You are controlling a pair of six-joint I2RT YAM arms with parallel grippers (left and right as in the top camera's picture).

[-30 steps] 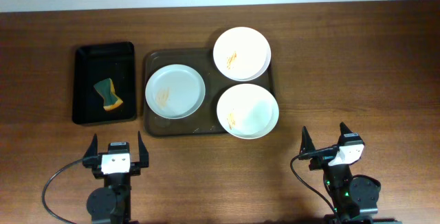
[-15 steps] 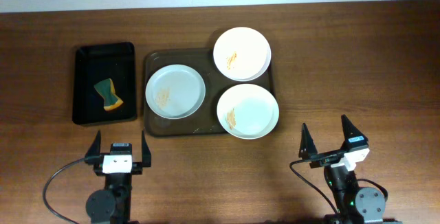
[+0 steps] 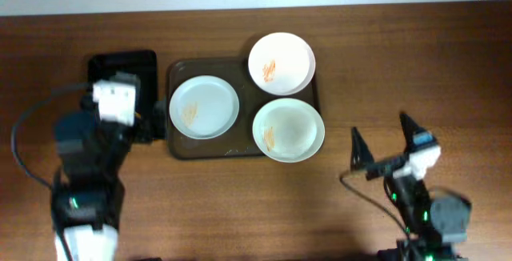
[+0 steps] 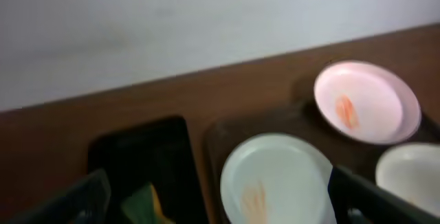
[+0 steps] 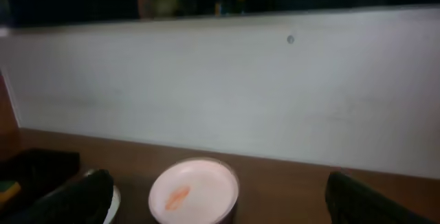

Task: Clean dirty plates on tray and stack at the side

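My left gripper takes hold of the green-yellow sponge by its green side [image 4: 141, 207] next, so the yellow side stays free to clean dirty plates.
Three white plates with orange smears lie on the dark brown tray [image 3: 242, 69]: one at the left [image 3: 204, 106], one at the far right corner [image 3: 281, 63], one at the near right [image 3: 288, 130]. My left gripper [image 4: 220, 200] is open and empty; its arm [image 3: 112, 105] hovers over the black tray, left of the left plate [image 4: 278, 176]. My right gripper [image 3: 380, 139] is open and empty, to the right of the near right plate and nearer the front edge. The right wrist view shows the far plate [image 5: 194, 189] between its fingers.
A small black tray [image 3: 128, 59] stands left of the brown tray, mostly covered by my left arm. Its green-yellow sponge [image 4: 146, 207] shows in both wrist views. A white wall [image 5: 220, 86] runs behind the table.
My left arm has swung from the front edge forward over the black tray. My right arm has risen and shifted slightly right. The plates have not moved.
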